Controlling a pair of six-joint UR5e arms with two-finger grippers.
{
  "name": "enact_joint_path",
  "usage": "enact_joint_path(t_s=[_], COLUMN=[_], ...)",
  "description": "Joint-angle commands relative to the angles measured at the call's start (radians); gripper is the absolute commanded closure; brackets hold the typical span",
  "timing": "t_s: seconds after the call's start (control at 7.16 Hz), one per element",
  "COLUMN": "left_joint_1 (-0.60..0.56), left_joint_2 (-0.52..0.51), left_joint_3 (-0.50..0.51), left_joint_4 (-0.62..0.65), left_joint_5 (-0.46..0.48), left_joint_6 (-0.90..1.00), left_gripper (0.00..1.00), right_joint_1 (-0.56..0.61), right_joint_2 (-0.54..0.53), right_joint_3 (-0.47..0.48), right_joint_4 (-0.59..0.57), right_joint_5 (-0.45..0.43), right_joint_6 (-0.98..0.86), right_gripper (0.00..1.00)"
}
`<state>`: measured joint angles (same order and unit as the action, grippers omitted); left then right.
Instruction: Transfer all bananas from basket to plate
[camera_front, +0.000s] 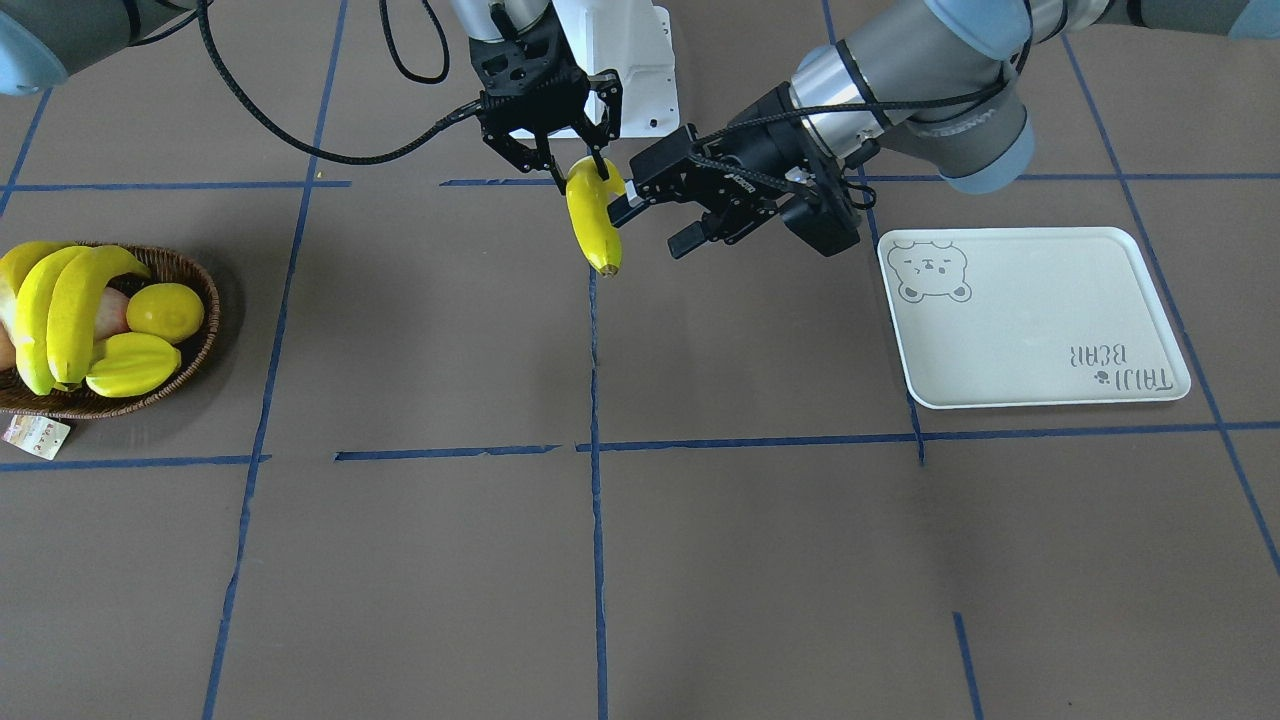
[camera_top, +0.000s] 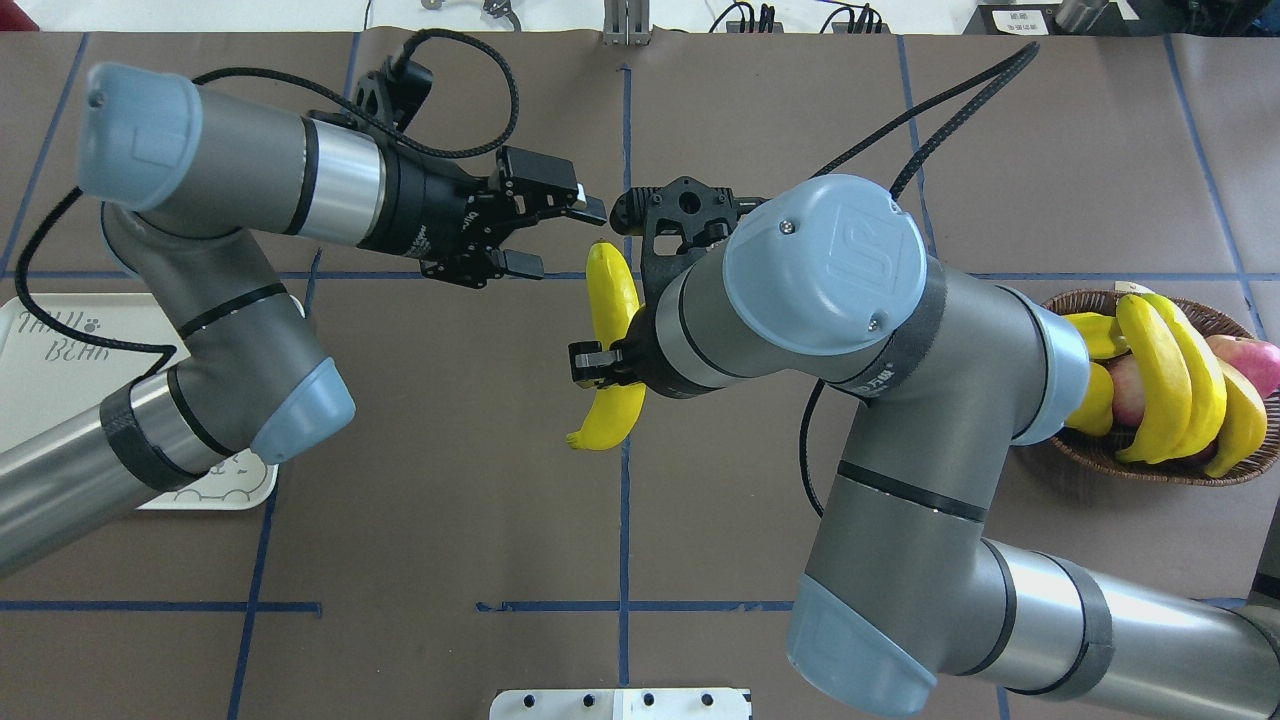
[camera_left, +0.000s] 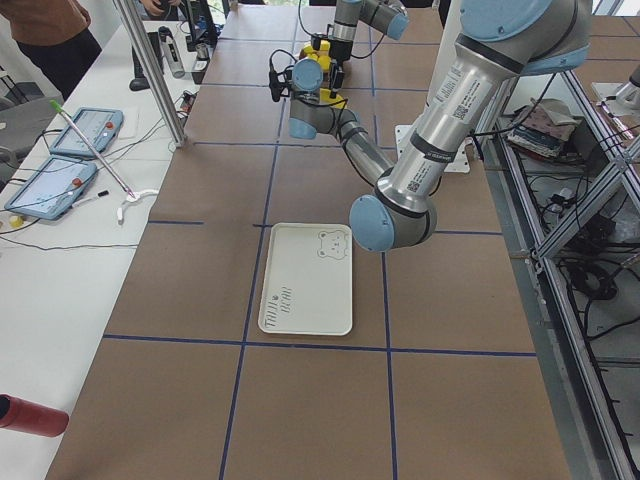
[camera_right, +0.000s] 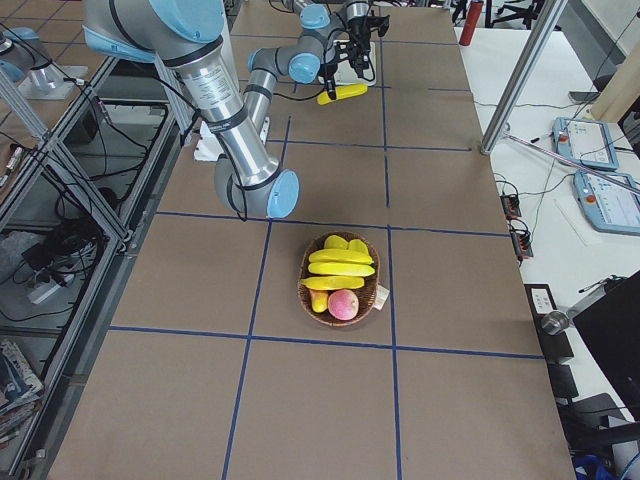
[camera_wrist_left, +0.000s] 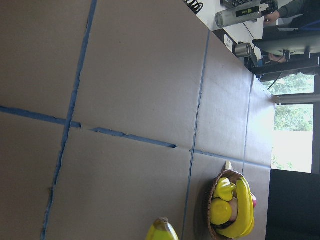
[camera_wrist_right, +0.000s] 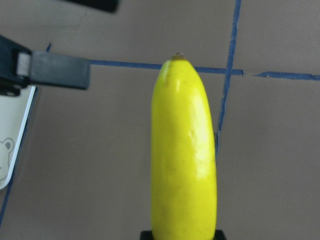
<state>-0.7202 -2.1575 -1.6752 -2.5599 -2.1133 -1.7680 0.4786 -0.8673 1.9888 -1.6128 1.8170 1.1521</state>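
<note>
My right fingers cover the banana near its middle, so my left gripper will next grab the bare part (camera_front: 594, 223) farther outward.
A yellow banana (camera_front: 592, 222) hangs over the table's middle. My right gripper (camera_front: 578, 172) is shut on it near its middle, and it fills the right wrist view as banana (camera_wrist_right: 184, 150). My left gripper (camera_top: 566, 238) is open just left of the banana's free tip, apart from it, with both of its fingers (camera_wrist_right: 57, 70) showing. Three more bananas (camera_front: 60, 310) lie in the wicker basket (camera_front: 195, 330), also basket (camera_top: 1100, 455). The white bear plate (camera_front: 1040, 320) has nothing on it and sits under my left arm as plate (camera_top: 40, 370).
A lemon (camera_front: 165, 310), a starfruit (camera_front: 135, 365) and a reddish fruit (camera_top: 1245, 362) share the basket. A paper tag (camera_front: 35, 435) lies beside it. A white mounting block (camera_front: 625, 60) sits at the robot's base. Blue tape lines cross the brown table.
</note>
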Motion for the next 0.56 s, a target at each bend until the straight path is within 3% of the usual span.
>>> enact_joint_path(t_s=[0.0, 0.42], left_joint_1=[0.068, 0.100], left_joint_2=[-0.004, -0.004], left_joint_3=[0.011, 0.014], left_joint_4=[-0.002, -0.002], left_joint_5=[0.064, 0.070], left_joint_6=[0.001, 0.001], left_gripper=[0.01, 0.05], right_joint_1=[0.000, 0.000], right_joint_2=[0.014, 0.019], right_joint_3=[0.001, -0.001], right_joint_4=[-0.001, 0.001], right_joint_5=[0.001, 0.001], right_joint_6=[0.000, 0.003], right_gripper=[1.00, 1.00])
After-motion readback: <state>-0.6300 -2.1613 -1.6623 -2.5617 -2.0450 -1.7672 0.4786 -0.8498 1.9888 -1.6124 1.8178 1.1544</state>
